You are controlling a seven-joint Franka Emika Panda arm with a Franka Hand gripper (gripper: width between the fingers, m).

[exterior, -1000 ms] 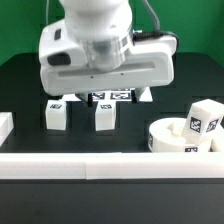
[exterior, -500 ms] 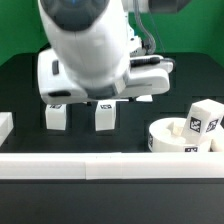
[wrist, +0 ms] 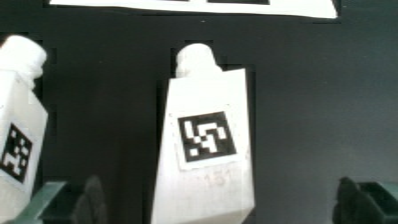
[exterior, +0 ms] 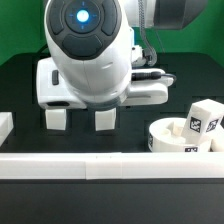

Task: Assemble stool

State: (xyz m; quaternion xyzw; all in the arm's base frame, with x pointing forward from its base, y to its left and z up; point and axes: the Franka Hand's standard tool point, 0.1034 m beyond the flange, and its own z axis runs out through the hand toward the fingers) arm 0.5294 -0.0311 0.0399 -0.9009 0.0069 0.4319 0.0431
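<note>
My gripper grabs the white stool leg by its wide end (exterior: 105,120) next, since its narrow tip stays free to enter the round seat (exterior: 168,140).
Two white stool legs lie side by side on the black table, one (exterior: 57,119) to the exterior view's left of the other (exterior: 106,119). The wrist view shows the tagged leg (wrist: 210,140) lying between my open gripper (wrist: 222,205) fingers, with the second leg (wrist: 18,120) beside it. The fingers (wrist: 80,200) stand apart from the leg on both sides. The round seat (exterior: 168,140) sits at the exterior view's right with a third tagged leg (exterior: 203,120) standing in it. In the exterior view the arm's hand (exterior: 95,60) hides the fingertips.
A long white rail (exterior: 100,166) runs along the front edge. A white block (exterior: 5,125) sits at the exterior view's left edge. The marker board (wrist: 196,5) lies beyond the legs in the wrist view.
The hand has tilted and swung toward the camera over the two legs. It now covers the marker board and the legs' tops in the exterior view. The legs and seat have not moved.
</note>
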